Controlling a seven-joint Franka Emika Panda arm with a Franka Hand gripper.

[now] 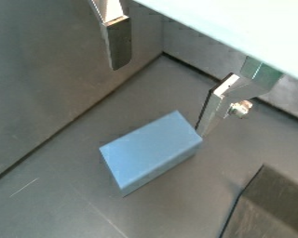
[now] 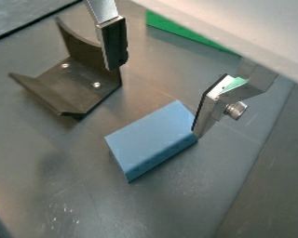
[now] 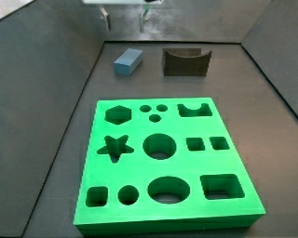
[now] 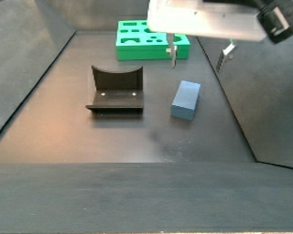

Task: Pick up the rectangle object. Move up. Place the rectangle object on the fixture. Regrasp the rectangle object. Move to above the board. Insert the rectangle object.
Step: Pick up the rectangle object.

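The light blue rectangle object will be grabbed next by my gripper across its long sides, to lift it toward the fixture [image 3: 186, 61] [image 1: 257, 209].
The rectangle object [image 1: 152, 152] is a light blue block lying flat on the dark floor, seen in both wrist views [image 2: 152, 141] and both side views [image 3: 127, 60] [image 4: 186, 98]. My gripper [image 2: 162, 79] hangs open above it, with only air between its fingers [image 1: 118, 42]. It shows at the top edge of a side view [image 3: 126, 13] and higher over the block [image 4: 198, 53]. The dark fixture [image 2: 71, 79] [image 3: 184, 61] [image 4: 116, 90] stands beside the block, apart from it. The green board [image 3: 170, 163] with its shaped holes lies farther off [image 4: 146, 38] [image 2: 189, 35].
Grey walls [image 3: 64, 74] enclose the floor on all sides, and the block lies near a corner of them [image 1: 164, 58]. Open floor [image 4: 124, 137] stretches between the fixture and the near edge.
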